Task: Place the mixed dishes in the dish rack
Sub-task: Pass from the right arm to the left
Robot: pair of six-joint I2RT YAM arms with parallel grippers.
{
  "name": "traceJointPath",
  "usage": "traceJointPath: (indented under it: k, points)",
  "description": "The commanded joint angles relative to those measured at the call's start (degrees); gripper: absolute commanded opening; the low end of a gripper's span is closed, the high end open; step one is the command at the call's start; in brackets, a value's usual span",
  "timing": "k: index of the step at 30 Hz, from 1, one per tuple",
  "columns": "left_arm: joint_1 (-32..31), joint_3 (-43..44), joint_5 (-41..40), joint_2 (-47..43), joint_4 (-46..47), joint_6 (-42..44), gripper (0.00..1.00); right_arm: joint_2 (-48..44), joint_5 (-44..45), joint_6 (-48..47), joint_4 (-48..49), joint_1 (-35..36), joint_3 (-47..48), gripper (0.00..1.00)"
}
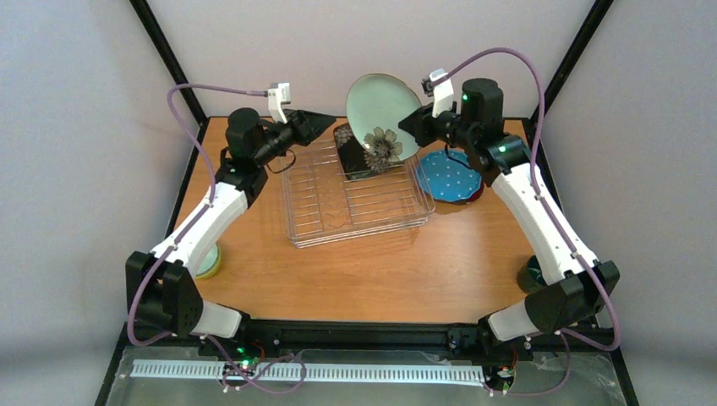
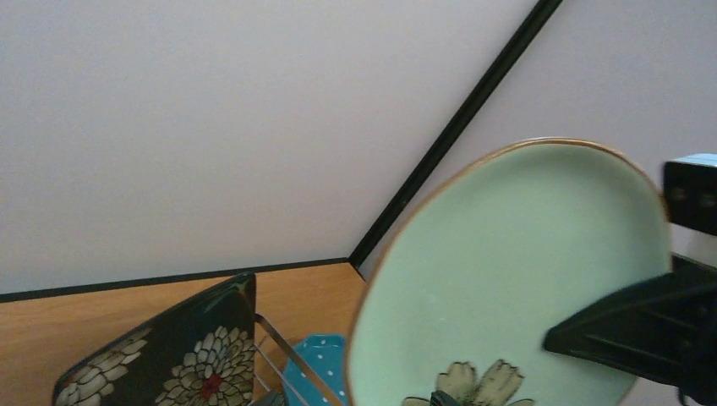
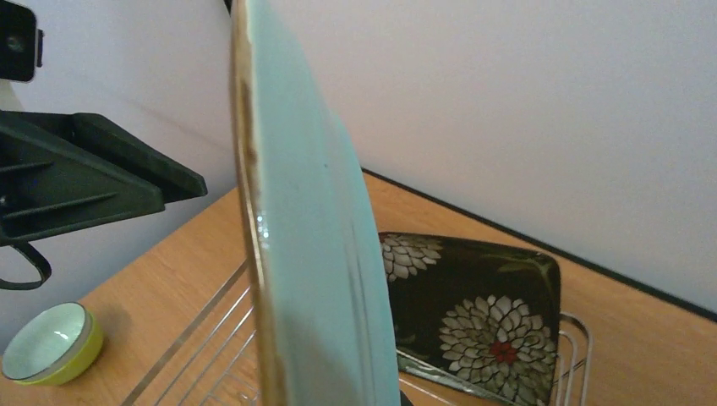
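The left gripper's open fingers stop short of the mint plate's rim [image 1: 348, 113] [image 2: 351, 365], so the gripper needs to move toward it first and then close on the plate.
My right gripper [image 1: 416, 123] is shut on the right rim of the pale mint plate [image 1: 380, 103] and holds it upright above the back of the dish rack [image 1: 338, 211]. In the right wrist view that plate [image 3: 313, 254] is edge-on. The black square floral plate [image 1: 357, 156] stands on edge in the rack's back row, just below the mint plate. The blue dotted plate [image 1: 452, 176] lies on the table right of the rack. My left gripper [image 1: 320, 125] hovers open and empty over the rack's back left corner, pointing at the mint plate [image 2: 524, 279] without touching it.
A yellow-green bowl [image 1: 209, 262] sits at the table's left edge, half hidden by my left arm, also visible in the right wrist view [image 3: 51, 342]. A dark green mug [image 1: 533, 275] peeks out behind my right arm. The rack's front rows hold nothing.
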Motion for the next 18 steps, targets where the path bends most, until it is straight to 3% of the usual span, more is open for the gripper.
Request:
traceJointPath:
  k: [1,18]
  points:
    - [0.2,-1.1,4.1,-0.2,7.3,-2.4,0.97,0.2,-5.0,6.3,7.8,-0.9,2.3,0.02]
    - [0.2,2.4,8.2,6.8,11.4,-4.4,0.99,2.8,-13.7,13.8,11.4,-1.1,1.7,0.02]
